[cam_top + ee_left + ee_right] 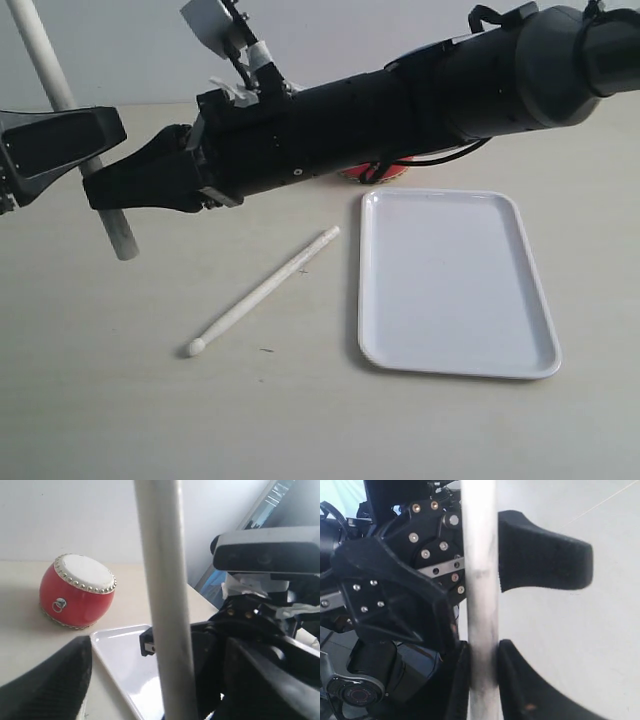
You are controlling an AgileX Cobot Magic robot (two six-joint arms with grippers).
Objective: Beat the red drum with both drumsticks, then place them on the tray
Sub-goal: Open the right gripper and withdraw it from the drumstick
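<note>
I will next grab the drumstick by its plain handle end (121,236) with my left gripper, to beat the red drum (382,174) with the drumstick's ball tip.
One drumstick (45,50) stands steeply over the table's left side. My right gripper (100,190), reaching across from the right, is shut on it, both fingers pressed against the shaft (480,555). My left gripper (88,160) is open around the same stick (162,580); one finger (50,680) stands well apart from it. The second drumstick (265,290) lies slantwise on the table, left of the white tray (455,285). The red drum (75,592) stands upright beyond the tray (125,650). In the exterior view only a red sliver (372,176) shows behind the right arm.
The right arm (400,110) stretches high above the table, in front of the drum. Nothing lies in the tray. Bare tabletop (150,420) runs along the front and left.
</note>
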